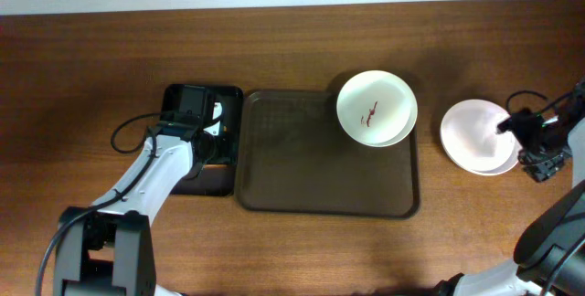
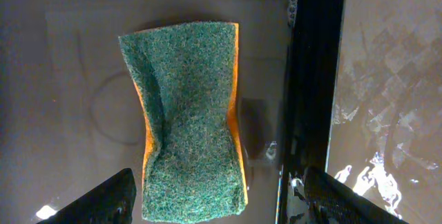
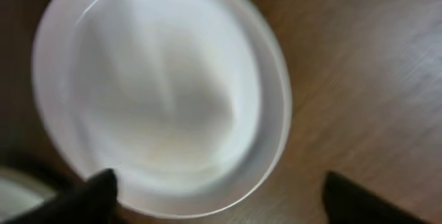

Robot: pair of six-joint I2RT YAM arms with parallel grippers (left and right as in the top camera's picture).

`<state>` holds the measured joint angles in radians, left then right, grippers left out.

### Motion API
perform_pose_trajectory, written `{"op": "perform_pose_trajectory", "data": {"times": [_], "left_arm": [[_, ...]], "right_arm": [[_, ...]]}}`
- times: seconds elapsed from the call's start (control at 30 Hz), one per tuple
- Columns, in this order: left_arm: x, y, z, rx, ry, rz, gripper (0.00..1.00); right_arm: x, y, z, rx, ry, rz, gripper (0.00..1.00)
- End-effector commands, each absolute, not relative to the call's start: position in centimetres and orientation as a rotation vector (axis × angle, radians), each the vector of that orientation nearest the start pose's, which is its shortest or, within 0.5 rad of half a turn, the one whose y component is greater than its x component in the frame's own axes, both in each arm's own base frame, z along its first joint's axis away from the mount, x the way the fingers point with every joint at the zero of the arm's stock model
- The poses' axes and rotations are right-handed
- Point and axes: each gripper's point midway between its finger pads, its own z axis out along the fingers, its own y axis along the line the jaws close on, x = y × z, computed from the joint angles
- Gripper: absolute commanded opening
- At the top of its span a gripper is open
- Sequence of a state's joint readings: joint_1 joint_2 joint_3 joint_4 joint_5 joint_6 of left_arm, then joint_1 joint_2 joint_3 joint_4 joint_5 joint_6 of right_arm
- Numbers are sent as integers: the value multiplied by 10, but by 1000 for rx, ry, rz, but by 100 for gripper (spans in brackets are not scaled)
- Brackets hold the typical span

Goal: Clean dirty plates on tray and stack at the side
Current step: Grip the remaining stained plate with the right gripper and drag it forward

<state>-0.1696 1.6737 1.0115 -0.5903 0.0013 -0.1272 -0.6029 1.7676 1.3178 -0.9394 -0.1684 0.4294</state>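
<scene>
My right gripper next needs to grab the smeared white plate by its rim facing the plain plate to clean it, because that leaves the plate's smeared side clear.
A white plate [image 1: 377, 106] with a dark-red smear sits at the back right corner of the dark-brown tray [image 1: 311, 182] and overhangs its far rim. A plain white plate [image 1: 473, 136] lies on the table to the right of the tray. It fills the blurred right wrist view [image 3: 159, 92]. Each plate shows a second white edge at its lower right, and I cannot tell if another plate lies under it. My right gripper [image 1: 512, 124] [image 3: 228, 203] is open over that plate's right rim. My left gripper [image 1: 196, 118] [image 2: 221, 207] is open around a green and orange sponge [image 2: 190, 113].
The sponge lies in a small black tray [image 1: 203, 182] to the left of the brown tray; its right wall [image 2: 311, 79] shows in the left wrist view. A black cable [image 1: 128, 132] loops off the left arm, above the table.
</scene>
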Motion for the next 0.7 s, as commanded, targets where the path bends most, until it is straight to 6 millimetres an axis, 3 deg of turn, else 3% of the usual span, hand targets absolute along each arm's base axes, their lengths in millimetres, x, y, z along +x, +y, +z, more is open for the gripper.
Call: {"op": "perform_pose_trajectory", "data": {"times": [0.0, 0.07, 0.13, 0.23, 0.37, 0.5, 0.67], "left_arm": [[347, -61, 40, 61, 2824, -84, 76], [347, -61, 40, 61, 2824, -84, 76], [347, -61, 40, 61, 2824, -84, 76], [347, -61, 40, 61, 2824, -84, 76], [347, -61, 40, 61, 2824, -84, 76], [347, -61, 40, 61, 2824, -84, 76], [347, -61, 40, 61, 2824, -84, 76]], "right_arm": [[335, -145, 84, 1201, 2658, 354, 99], [345, -124, 85, 1074, 2711, 357, 99], [357, -85, 85, 787, 2806, 359, 99], [363, -51, 84, 620, 2858, 359, 99], [369, -5, 82, 439, 2900, 376, 91], [366, 14, 67, 502, 2955, 228, 82], [363, 29, 44, 545, 3014, 204, 75]]}}
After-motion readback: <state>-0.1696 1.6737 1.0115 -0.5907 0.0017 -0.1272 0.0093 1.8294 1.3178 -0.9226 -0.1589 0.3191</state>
